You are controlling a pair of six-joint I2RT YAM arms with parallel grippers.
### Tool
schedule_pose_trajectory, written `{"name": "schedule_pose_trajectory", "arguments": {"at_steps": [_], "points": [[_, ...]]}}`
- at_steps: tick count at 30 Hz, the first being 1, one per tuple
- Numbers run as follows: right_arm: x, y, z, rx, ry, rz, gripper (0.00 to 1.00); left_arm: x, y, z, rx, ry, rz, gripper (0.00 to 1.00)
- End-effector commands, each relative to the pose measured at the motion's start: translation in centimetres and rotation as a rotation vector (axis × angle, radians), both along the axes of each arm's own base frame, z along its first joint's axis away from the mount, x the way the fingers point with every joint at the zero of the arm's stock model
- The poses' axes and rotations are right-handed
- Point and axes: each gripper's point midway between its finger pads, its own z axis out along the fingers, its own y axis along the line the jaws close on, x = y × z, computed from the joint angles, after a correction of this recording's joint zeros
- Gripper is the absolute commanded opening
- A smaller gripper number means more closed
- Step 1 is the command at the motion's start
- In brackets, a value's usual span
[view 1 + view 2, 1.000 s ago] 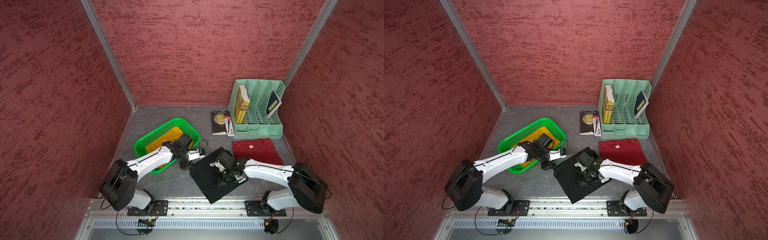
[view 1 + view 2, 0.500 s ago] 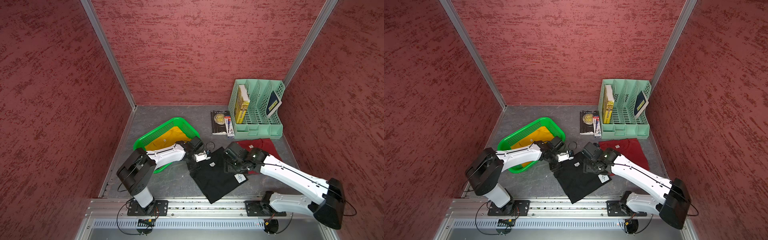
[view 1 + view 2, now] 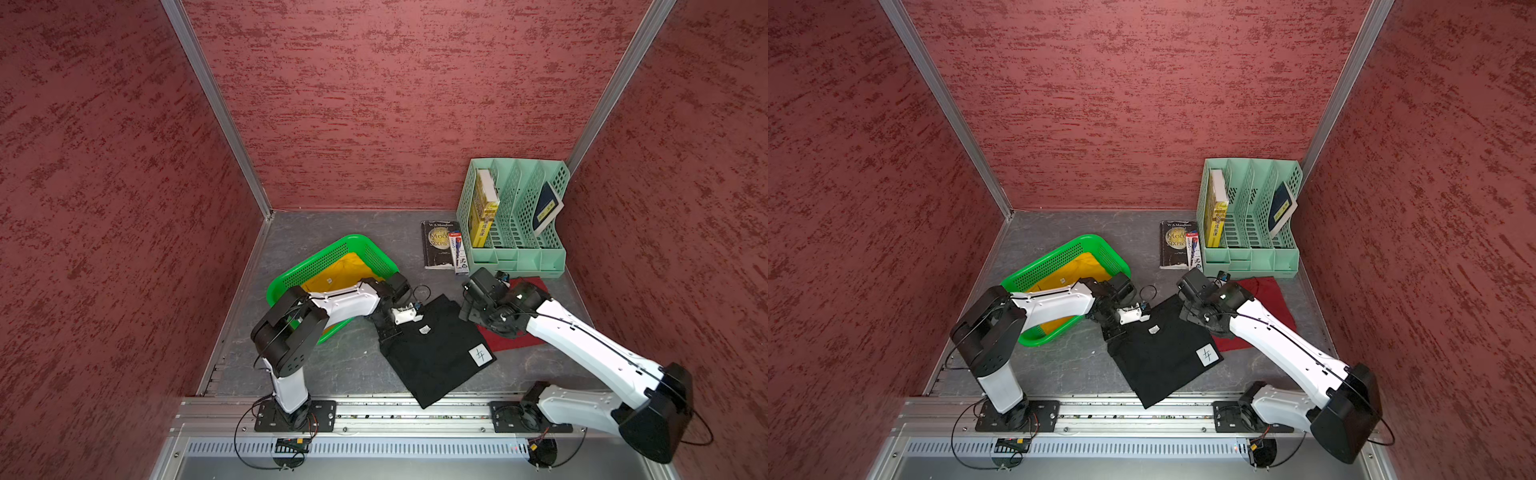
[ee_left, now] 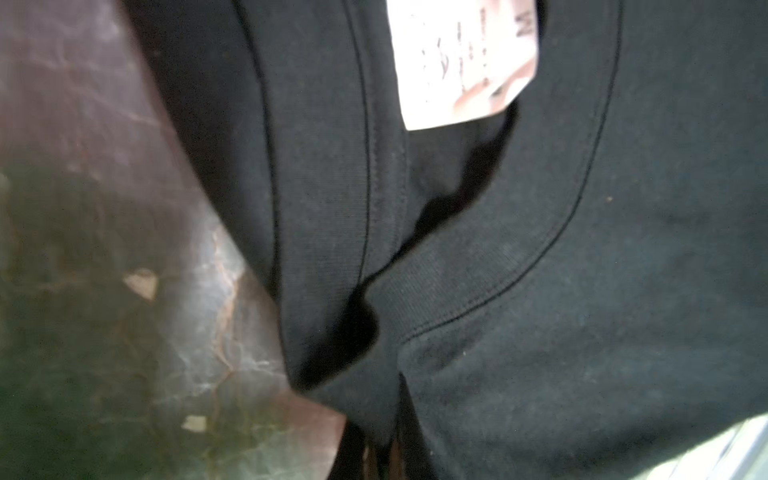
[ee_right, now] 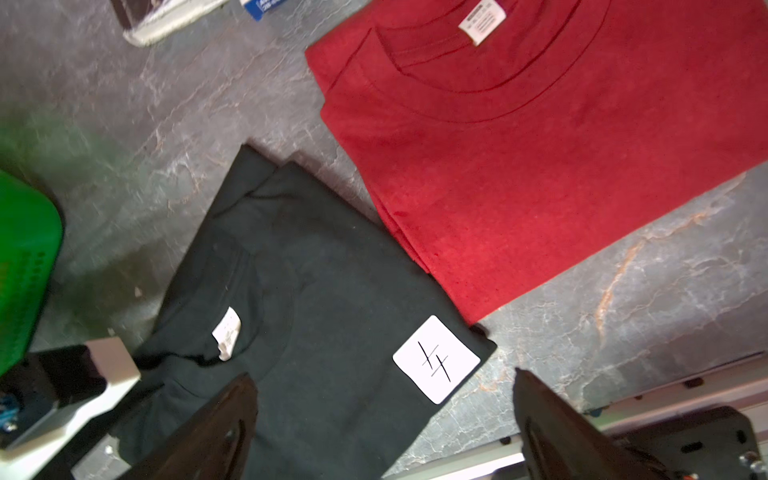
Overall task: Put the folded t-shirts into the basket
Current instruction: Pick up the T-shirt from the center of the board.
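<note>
The black t-shirt needs to go folded into the basket (image 3: 357, 240), so I should next grab its far collar-side corner (image 3: 444, 299) with my right gripper, opposite my left gripper.
The black t-shirt (image 3: 432, 357) (image 3: 1163, 353) with a white pen-marked label lies folded on the grey floor near the front rail. My left gripper (image 3: 388, 328) (image 4: 382, 453) is shut on its collar-side edge, with black cloth pinched between the fingers. My right gripper (image 3: 468, 308) (image 5: 384, 419) hangs open above the black shirt's far corner, nothing between its fingers. The dark red t-shirt (image 3: 507, 343) (image 5: 519, 166) lies flat under the right arm, touching the black one. The mustard yellow t-shirt (image 3: 340, 270) lies inside the green basket (image 3: 357, 240) (image 3: 1088, 239).
A mint-green file organizer (image 3: 515, 249) holding books stands at the back right. A dark book (image 3: 436, 245) and a pen box (image 3: 457, 251) lie beside it. The basket sits left of the black shirt, under the left arm. Red walls close in three sides.
My right gripper opened, lifted off the black shirt and drew back toward the red one. The left gripper came from the basket to the black shirt's edge and shut on it.
</note>
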Motion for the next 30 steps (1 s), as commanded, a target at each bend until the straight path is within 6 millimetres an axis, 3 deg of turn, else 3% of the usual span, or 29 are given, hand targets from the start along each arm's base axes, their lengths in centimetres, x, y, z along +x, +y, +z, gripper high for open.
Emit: {"name": "schedule_pose_trajectory", "arguments": {"at_steps": [1, 8, 10, 13, 18, 22, 30], "points": [[1.6, 1.3, 1.1, 0.094, -0.025, -0.053, 0.98, -1.3, 0.1, 1.1, -0.005, 0.054, -0.038, 0.00], [3.2, 6.0, -0.6, 0.282, 0.164, -0.056, 0.97, -0.4, -0.5, 4.8, -0.028, -0.116, -0.120, 0.00], [4.7, 7.1, -1.2, 0.309, 0.181, -0.042, 0.96, -0.9, -0.6, 4.7, -0.020, -0.153, -0.154, 0.00], [6.7, 7.3, -2.7, 0.300, 0.244, -0.047, 0.93, -1.3, -0.6, 4.0, 0.011, -0.222, -0.209, 0.00], [9.3, 9.7, -4.9, 0.389, 0.367, 0.003, 0.90, -0.9, -1.2, 3.3, 0.045, -0.381, -0.291, 0.00], [10.0, 10.8, -6.2, 0.390, 0.420, 0.019, 0.91, -0.9, -1.5, 3.6, 0.052, -0.440, -0.325, 0.00], [10.6, 11.8, -11.2, 0.335, 0.522, 0.004, 0.83, -1.1, -2.3, 4.6, -0.026, -0.485, -0.349, 0.00]]}}
